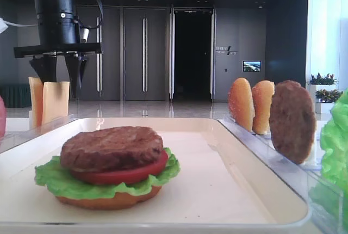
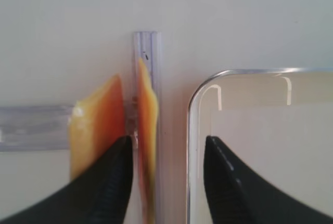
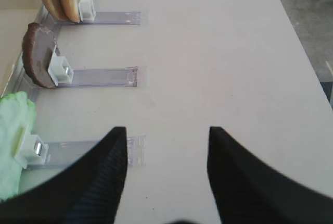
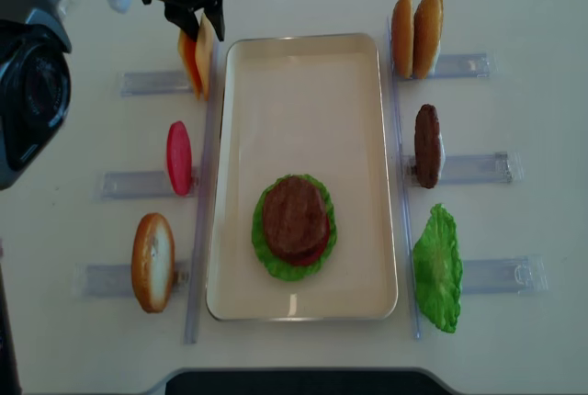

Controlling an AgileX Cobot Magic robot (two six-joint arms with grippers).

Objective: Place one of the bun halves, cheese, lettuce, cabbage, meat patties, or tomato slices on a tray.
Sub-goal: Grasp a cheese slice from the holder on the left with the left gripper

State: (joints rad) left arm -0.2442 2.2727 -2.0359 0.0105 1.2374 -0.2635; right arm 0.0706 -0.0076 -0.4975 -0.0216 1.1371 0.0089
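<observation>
The cheese stands on edge in the clear rack, close beside another slice, so my left gripper grabs it by its upper edge next.
Two pale orange cheese slices stand on edge in a clear rack beside the cream tray's corner. My left gripper hangs open just above them. One finger is over the gap between the slices and the other is over the tray rim, so the right slice lies between the jaws, untouched. From above, this gripper is at the tray's far-left corner. On the tray sits a stack of bun, lettuce, tomato and meat patty. My right gripper is open and empty over bare table.
Clear racks flank the tray. On the left are a tomato slice and a bun half. On the right are two bun halves, a patty and a lettuce leaf. Part of my left arm shows at the left edge.
</observation>
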